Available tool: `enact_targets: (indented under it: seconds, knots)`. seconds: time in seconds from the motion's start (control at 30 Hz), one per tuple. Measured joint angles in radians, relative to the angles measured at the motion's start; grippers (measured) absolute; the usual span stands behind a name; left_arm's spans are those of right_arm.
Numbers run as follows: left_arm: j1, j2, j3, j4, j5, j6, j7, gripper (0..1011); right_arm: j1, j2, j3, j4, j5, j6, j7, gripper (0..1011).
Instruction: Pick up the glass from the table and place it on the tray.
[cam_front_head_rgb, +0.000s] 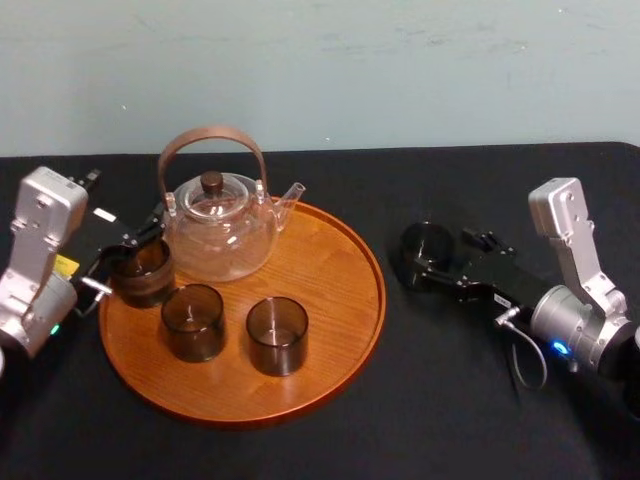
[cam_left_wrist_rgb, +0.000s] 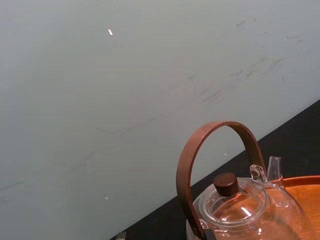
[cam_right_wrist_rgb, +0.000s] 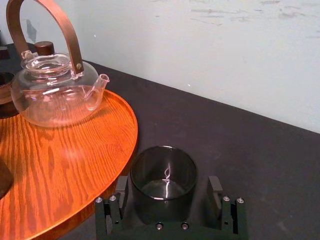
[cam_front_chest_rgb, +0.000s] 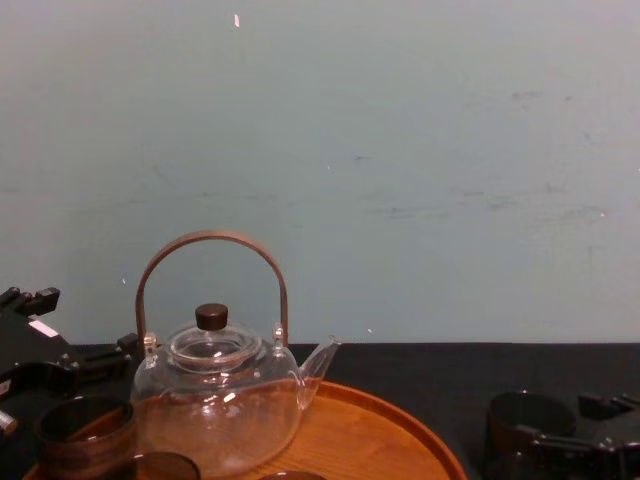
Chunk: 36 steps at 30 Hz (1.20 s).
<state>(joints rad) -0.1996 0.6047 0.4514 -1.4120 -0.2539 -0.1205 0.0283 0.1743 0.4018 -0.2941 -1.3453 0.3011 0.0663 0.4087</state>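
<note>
I should next grab the smoked glass by its outer side (cam_right_wrist_rgb: 163, 207) with my right gripper. The glass's open rim should stay free on the way to the tray (cam_right_wrist_rgb: 75, 155).
A dark smoked glass (cam_front_head_rgb: 425, 240) (cam_right_wrist_rgb: 163, 177) stands on the black table (cam_front_head_rgb: 450, 400) just right of the round wooden tray (cam_front_head_rgb: 330, 290) (cam_right_wrist_rgb: 65, 150). My right gripper (cam_front_head_rgb: 432, 262) (cam_right_wrist_rgb: 167, 195) is open, one finger on each side of this glass, with a small gap showing at the fingers (cam_right_wrist_rgb: 216, 192). The chest view shows the same glass (cam_front_chest_rgb: 525, 420) at the lower right. My left gripper (cam_front_head_rgb: 122, 258) sits at the tray's left edge beside another dark glass (cam_front_head_rgb: 142, 275) (cam_front_chest_rgb: 85, 430).
A clear glass teapot (cam_front_head_rgb: 220, 225) (cam_right_wrist_rgb: 50, 90) (cam_front_chest_rgb: 215, 400) (cam_left_wrist_rgb: 245, 210) with a brown handle stands at the back left of the tray. Two more dark glasses (cam_front_head_rgb: 192, 320) (cam_front_head_rgb: 277, 335) stand at the tray's front. A pale wall lies behind the table.
</note>
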Motion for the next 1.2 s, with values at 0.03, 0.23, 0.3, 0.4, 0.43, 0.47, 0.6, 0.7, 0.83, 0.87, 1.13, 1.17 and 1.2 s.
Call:
enact_targets:
  seconds: [0.03, 0.23, 0.3, 0.4, 0.43, 0.47, 0.6, 0.7, 0.83, 0.87, 1.13, 1.17, 1.2]
  knots:
    - [0.0, 0.0, 0.0, 0.0, 0.0, 0.0, 0.0, 1001, 0.004, -0.001, -0.001, 0.005, 0.0, -0.001, 0.001, 1002]
    - [0.0, 0.0, 0.0, 0.0, 0.0, 0.0, 0.0, 1001, 0.033, -0.011, -0.013, 0.041, -0.002, -0.004, 0.008, 1002]
    - [0.0, 0.0, 0.0, 0.0, 0.0, 0.0, 0.0, 1001, 0.039, -0.014, -0.016, 0.049, -0.003, -0.006, 0.01, 1003]
    - [0.0, 0.0, 0.0, 0.0, 0.0, 0.0, 0.0, 1001, 0.052, -0.018, -0.022, 0.068, -0.005, -0.008, 0.012, 1002]
    - [0.0, 0.0, 0.0, 0.0, 0.0, 0.0, 0.0, 1001, 0.059, -0.021, -0.025, 0.077, -0.006, -0.01, 0.013, 1002]
    - [0.0, 0.0, 0.0, 0.0, 0.0, 0.0, 0.0, 1001, 0.062, -0.023, -0.026, 0.083, -0.007, -0.011, 0.014, 1002]
    - [0.0, 0.0, 0.0, 0.0, 0.0, 0.0, 0.0, 1002, 0.081, -0.032, -0.033, 0.113, -0.01, -0.016, 0.017, 1002]
    - [0.0, 0.0, 0.0, 0.0, 0.0, 0.0, 0.0, 1001, 0.089, -0.035, -0.035, 0.125, -0.011, -0.019, 0.019, 1002]
    - [0.0, 0.0, 0.0, 0.0, 0.0, 0.0, 0.0, 1001, 0.103, -0.041, -0.039, 0.148, -0.013, -0.022, 0.021, 1002]
    - [0.0, 0.0, 0.0, 0.0, 0.0, 0.0, 0.0, 1001, 0.104, -0.041, -0.04, 0.151, -0.013, -0.022, 0.021, 1002]
    - [0.0, 0.0, 0.0, 0.0, 0.0, 0.0, 0.0, 1001, 0.117, -0.047, -0.046, 0.173, -0.019, -0.022, 0.023, 1002]
    - [0.0, 0.0, 0.0, 0.0, 0.0, 0.0, 0.0, 1001, 0.12, -0.049, -0.047, 0.178, -0.02, -0.022, 0.024, 1002]
    - [0.0, 0.0, 0.0, 0.0, 0.0, 0.0, 0.0, 1001, 0.122, -0.05, -0.048, 0.181, -0.021, -0.022, 0.025, 1002]
